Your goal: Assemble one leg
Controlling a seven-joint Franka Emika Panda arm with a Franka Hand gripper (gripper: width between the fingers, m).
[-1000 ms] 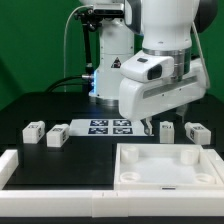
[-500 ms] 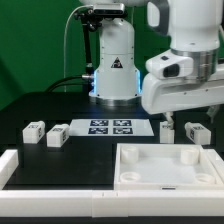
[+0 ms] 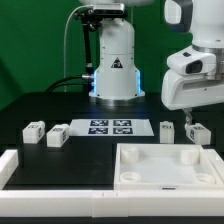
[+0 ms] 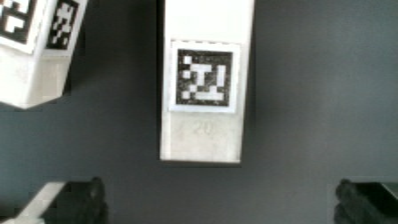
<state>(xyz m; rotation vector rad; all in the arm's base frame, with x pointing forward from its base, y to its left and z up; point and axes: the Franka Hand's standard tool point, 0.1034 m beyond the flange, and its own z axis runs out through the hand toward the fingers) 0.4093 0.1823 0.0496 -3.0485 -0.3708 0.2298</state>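
The gripper's open fingers stop short of the leg's end and would miss it if they closed now, so the gripper should lower about 4 cm and move about 2 cm toward the lengthwise white leg's near end before it closes on that end.
Several small white legs with marker tags lie on the black table in the exterior view: two at the left and two at the right. My gripper hangs just above the far-right leg. In the wrist view one leg lies lengthwise ahead of the gripper, and a second leg shows at the edge. The dark fingertips stand wide apart with nothing between them. The gripper is open and empty.
The marker board lies in the middle of the table behind the large white square tray-like part at the front. A white L-shaped rail runs along the front left. The robot base stands at the back.
The arm has swung to the exterior view's right, from beside the marker board's right edge to above the far-right leg. The parts have not moved.
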